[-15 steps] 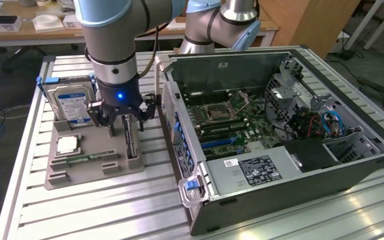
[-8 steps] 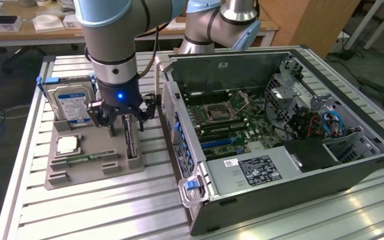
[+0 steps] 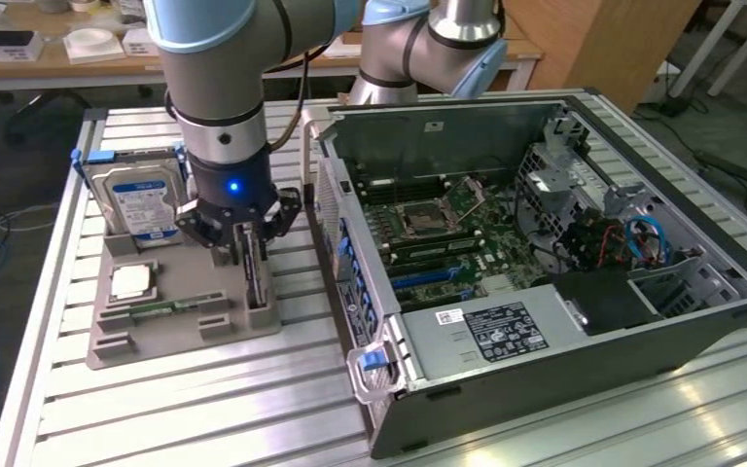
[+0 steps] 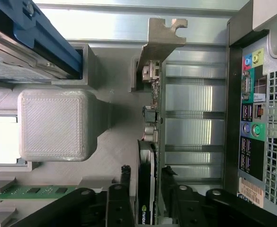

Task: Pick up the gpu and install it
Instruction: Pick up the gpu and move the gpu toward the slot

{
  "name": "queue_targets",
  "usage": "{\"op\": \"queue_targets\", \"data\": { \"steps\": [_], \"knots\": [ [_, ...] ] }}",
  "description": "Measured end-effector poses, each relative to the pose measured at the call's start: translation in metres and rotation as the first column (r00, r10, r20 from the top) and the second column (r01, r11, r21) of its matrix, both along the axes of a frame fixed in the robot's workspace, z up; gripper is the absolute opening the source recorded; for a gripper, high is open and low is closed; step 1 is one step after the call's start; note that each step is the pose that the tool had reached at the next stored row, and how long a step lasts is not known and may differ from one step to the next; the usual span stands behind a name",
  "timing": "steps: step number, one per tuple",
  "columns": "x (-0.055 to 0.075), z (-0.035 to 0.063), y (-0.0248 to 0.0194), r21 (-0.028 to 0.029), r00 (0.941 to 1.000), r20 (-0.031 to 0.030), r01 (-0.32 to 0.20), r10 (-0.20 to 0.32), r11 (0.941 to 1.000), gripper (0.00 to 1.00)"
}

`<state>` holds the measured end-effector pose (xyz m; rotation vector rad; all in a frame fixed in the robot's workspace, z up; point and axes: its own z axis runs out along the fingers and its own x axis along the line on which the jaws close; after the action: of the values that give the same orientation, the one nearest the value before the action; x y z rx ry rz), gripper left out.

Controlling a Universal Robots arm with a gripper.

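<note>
The GPU's lower side is down in the holder's slot (image 3: 260,309), so my gripper will next grab the GPU by its upper edge (image 3: 246,230).
The gpu (image 3: 256,280) is a thin black card standing on edge in a slot of the grey holder (image 3: 179,326), on the side nearest the computer case. My gripper (image 3: 246,251) is lowered over it from above. In the wrist view the gpu (image 4: 147,198) runs between my fingers (image 4: 125,189), with its metal bracket (image 4: 162,38) at the far end. My gripper (image 4: 147,172) is still open, one finger on each side of the card and a narrow gap left on one side. The card rests in its slot.
The open computer case (image 3: 543,243) lies at the exterior view's right, motherboard up; its rear ports (image 4: 252,118) face the holder. A blue-labelled hard drive (image 3: 137,199), a square chip (image 3: 131,282) and a green memory stick (image 3: 153,309) also sit in the holder.
</note>
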<state>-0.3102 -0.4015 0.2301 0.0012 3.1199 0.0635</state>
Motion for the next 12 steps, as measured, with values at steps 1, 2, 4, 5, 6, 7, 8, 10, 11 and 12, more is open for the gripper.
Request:
{"op": "queue_targets", "data": {
  "steps": [1,2,4,5,6,7,8,10,11,12],
  "knots": [
    [0.0000,0.0000,0.0000,0.0000,1.0000,0.0000,0.000,0.000,1.0000,0.39],
    [0.0000,0.0000,0.0000,0.0000,1.0000,0.0000,0.000,0.000,1.0000,0.33],
    [0.0000,0.0000,0.0000,0.0000,1.0000,0.0000,0.000,0.000,1.0000,0.27],
    [0.0000,0.0000,0.0000,-0.0001,1.0000,0.0000,0.000,0.000,1.0000,0.26],
    [0.0000,0.0000,0.0000,0.0000,1.0000,0.0000,0.000,0.000,1.0000,0.26],
    [0.0000,0.0000,0.0000,0.0000,1.0000,-0.0001,0.000,0.000,1.0000,0.26],
    [0.0000,0.0000,0.0000,0.0000,1.0000,0.0000,0.000,0.000,1.0000,0.26],
    [0.0000,0.0000,0.0000,0.0000,1.0000,0.0000,0.000,0.000,1.0000,0.26],
    [0.0000,0.0000,0.0000,0.0000,1.0000,0.0000,0.000,0.000,1.0000,0.26],
    [0.0000,0.0000,0.0000,0.0000,1.0000,-0.0001,0.000,0.000,1.0000,0.26]
  ]
}}
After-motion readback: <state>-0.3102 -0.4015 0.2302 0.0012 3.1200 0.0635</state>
